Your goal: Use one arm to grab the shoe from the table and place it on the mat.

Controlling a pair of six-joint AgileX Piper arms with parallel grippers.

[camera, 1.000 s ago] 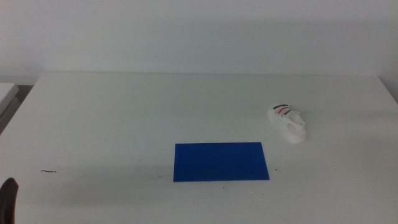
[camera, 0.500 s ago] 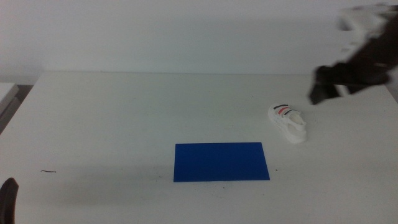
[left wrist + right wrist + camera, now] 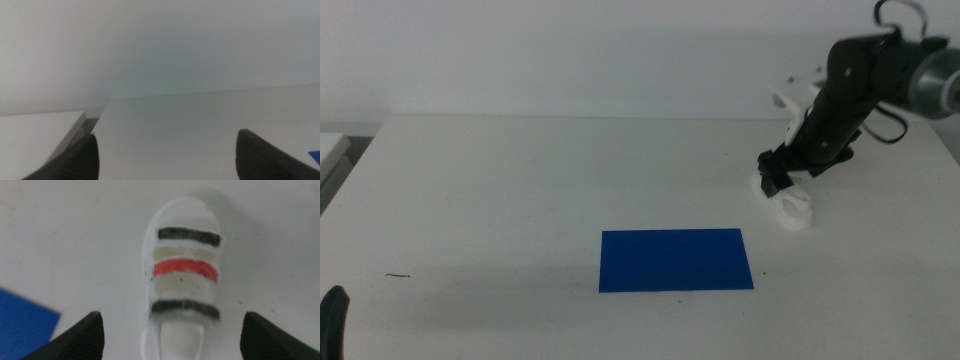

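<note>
My right gripper should move lower first and then close on the shoe, because its fingers are still above the shoe's sides.
The shoe (image 3: 794, 208), a small white sneaker with black and red striped straps, lies on the white table (image 3: 520, 180) right of the blue mat (image 3: 675, 260). The right arm (image 3: 860, 80) reaches in from the right, and its gripper (image 3: 775, 176) hangs just over the shoe's toe end. In the right wrist view the right gripper (image 3: 172, 317) is open, its jaws standing either side of the shoe (image 3: 185, 270) and not touching it. A corner of the mat (image 3: 22, 322) shows there too. The left gripper (image 3: 332, 322) waits at the table's front left, open (image 3: 167, 142).
A small dark speck (image 3: 398, 275) lies on the table at the front left. A white ledge (image 3: 332, 148) sits beyond the table's left edge. The table's far edge meets a plain white wall.
The right arm has come in from the upper right and dropped down over the shoe. The shoe, the mat and the left gripper have not moved.
</note>
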